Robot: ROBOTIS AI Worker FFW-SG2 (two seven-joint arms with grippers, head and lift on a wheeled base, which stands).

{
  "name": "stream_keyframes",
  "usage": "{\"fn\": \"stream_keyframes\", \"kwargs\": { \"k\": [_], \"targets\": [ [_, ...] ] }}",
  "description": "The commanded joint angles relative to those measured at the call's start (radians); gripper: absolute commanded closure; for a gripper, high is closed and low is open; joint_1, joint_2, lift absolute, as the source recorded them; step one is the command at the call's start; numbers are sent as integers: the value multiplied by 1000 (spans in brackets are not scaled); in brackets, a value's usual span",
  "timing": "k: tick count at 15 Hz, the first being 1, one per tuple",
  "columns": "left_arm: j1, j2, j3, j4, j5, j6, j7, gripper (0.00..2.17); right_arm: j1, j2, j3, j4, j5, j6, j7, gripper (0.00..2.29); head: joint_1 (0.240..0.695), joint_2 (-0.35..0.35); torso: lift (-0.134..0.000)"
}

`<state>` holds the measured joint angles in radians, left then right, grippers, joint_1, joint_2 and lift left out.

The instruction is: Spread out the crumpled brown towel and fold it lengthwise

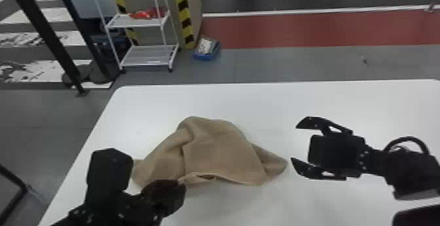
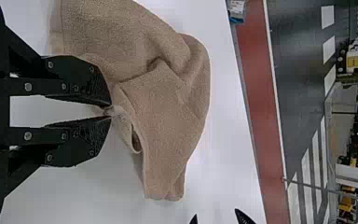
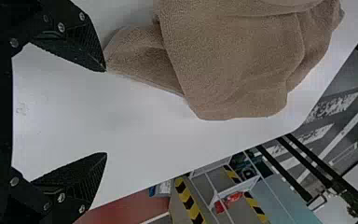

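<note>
My right gripper will next grab the towel's pointed corner [image 1: 283, 167] [image 3: 114, 61], which sticks out from the crumpled heap, so that it can spread out the towel.
The brown towel [image 1: 222, 153] lies crumpled in a heap on the white table, folds overlapping, with a pointed corner on its right side. At its near left edge is my left gripper [image 1: 179, 186]; in the left wrist view the left gripper [image 2: 108, 111] has its fingertips closed on a small pinch of the towel [image 2: 163, 116]. My right gripper [image 1: 294, 143] stands just right of the towel's right corner, fingers wide apart. In the right wrist view the right gripper [image 3: 106, 112] holds nothing, one fingertip beside the corner of the towel [image 3: 233, 60].
The white table [image 1: 327, 101] extends beyond the towel, its left edge running diagonally past my left arm. On the floor behind are a white wheeled rack [image 1: 145, 56], a blue bin [image 1: 207, 50] and dark posts at the left.
</note>
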<state>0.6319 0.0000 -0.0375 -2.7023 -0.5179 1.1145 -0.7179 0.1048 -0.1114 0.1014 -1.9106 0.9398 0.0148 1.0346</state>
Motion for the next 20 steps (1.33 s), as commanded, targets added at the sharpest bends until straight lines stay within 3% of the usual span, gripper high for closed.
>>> {"fn": "stream_keyframes", "kwargs": {
  "k": [1,4,9,16,19,20],
  "targets": [
    [0,-3,4,-1,-1,2,0,940,-20,-30,21,24,31,3,33,289,695,132,-124],
    [-3,-3,1,-1,-1,2,0,940,-33,-43,35,47,47,0,93,289,695,127,-124],
    [-3,-3,-4,-4,-1,17,-5,940,-77,-42,81,125,57,-12,79,424,695,130,-124],
    [-1,-3,-9,-8,-2,23,-6,940,-103,-37,126,157,73,-9,93,819,695,164,-124],
    [-3,-3,-9,-8,-4,23,-5,940,-106,-37,119,159,76,-9,104,1490,695,165,-124],
    [-3,-3,-7,-8,-2,23,-6,940,-106,-39,110,156,65,-12,110,1598,695,164,-124]
  ]
}}
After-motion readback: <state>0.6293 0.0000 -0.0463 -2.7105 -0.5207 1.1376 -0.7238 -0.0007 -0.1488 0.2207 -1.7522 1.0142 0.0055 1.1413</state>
